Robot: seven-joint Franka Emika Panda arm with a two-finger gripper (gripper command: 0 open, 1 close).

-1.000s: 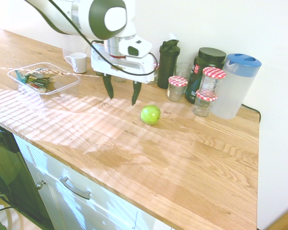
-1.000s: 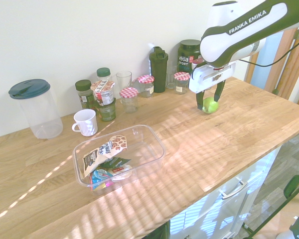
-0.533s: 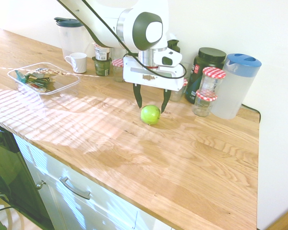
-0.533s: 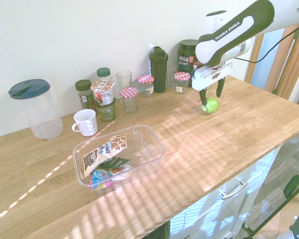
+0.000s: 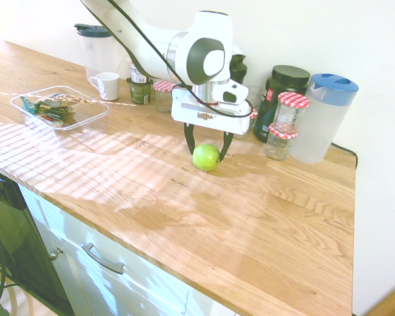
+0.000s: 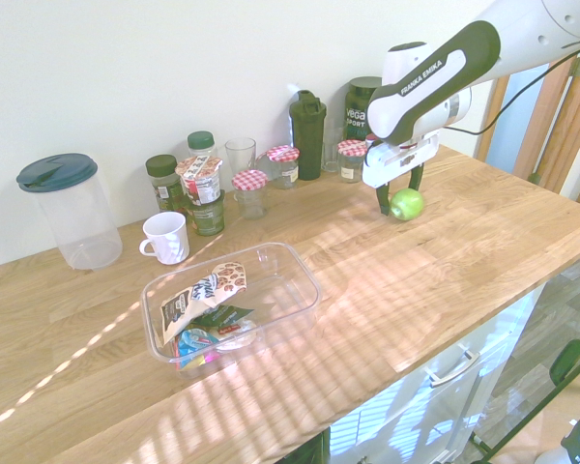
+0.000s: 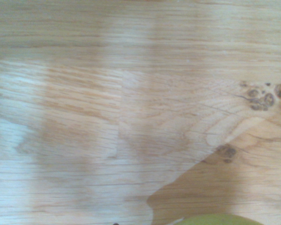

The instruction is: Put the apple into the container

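Note:
My gripper's fingers are low on either side of the green apple, so it is time to close on the apple now.
The small shiny green apple point(image 5: 206, 157) rests on the wooden counter, also visible from the other side as the apple point(image 6: 406, 204). My gripper point(image 5: 207, 146) has come down around it and stands open, one dark finger on either side of the fruit point(image 6: 398, 198). A sliver of the apple point(image 7: 215, 219) shows in the wrist view. The clear plastic container point(image 5: 85, 121) with its packets sits far off toward the counter's other end, seen closer as the container point(image 6: 290, 307).
Behind the apple stand a black shaker bottle point(image 5: 238, 66), a dark tub point(image 5: 284, 85), jars with red-checked lids point(image 5: 284, 125) and a frosted jug with blue lid point(image 5: 322, 118). A white mug point(image 5: 106, 85) and more jars line the wall near the container.
The gripper swung over from the container side of the apple and lowered until its open fingers straddle the fruit. The apple has stayed put.

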